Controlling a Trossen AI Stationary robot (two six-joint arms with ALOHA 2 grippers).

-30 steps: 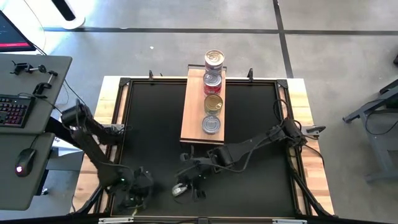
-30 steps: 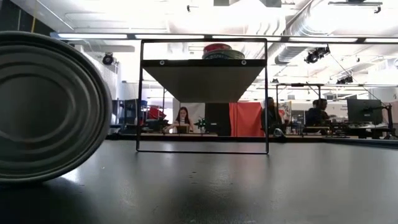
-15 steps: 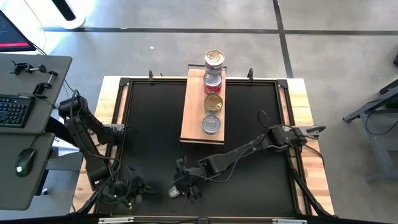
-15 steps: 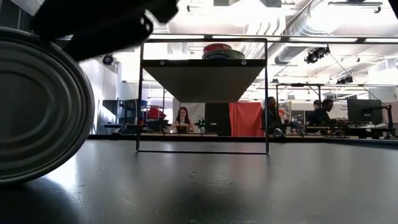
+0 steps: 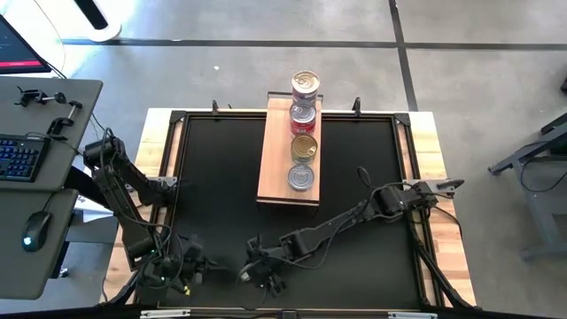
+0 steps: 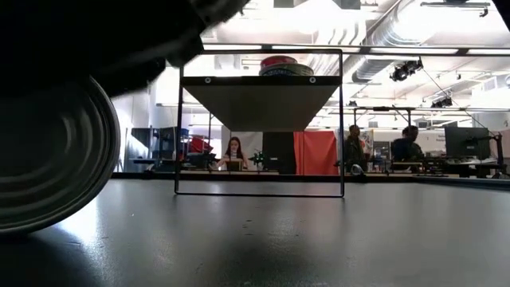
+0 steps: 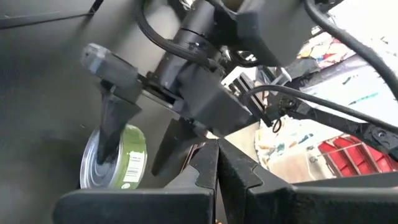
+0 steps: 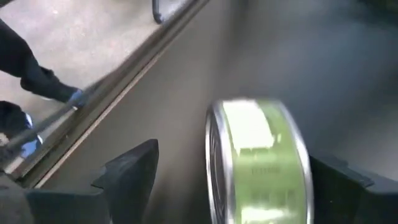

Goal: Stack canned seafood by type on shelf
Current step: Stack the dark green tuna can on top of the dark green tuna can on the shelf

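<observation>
The fingers of my right gripper reach down beside the silver rims of the tin with the green label, so they would hold the tin if they closed now. It is time to close on it.
A green-labelled tin stands on its edge on the black tabletop near the front edge, its silver lid filling the low view's left. My right gripper is open and slants down over it, one finger on each side with a gap on one side only; the left wrist view shows the same gripper astride the tin. My left gripper is shut and empty, just left of them. Several tins stand in a row on the shelf.
The shelf stands raised on a thin frame at the table's far middle. Pale wooden frame edges border the tabletop. A desk with keyboard and mouse stands off the table's left. People sit in the room far behind.
My right gripper has come down toward the table's near edge onto the tin on edge, entering the low view from above. My left gripper has risen, rolled and drawn back toward the left. The tin has shifted a little to the left in the low view.
</observation>
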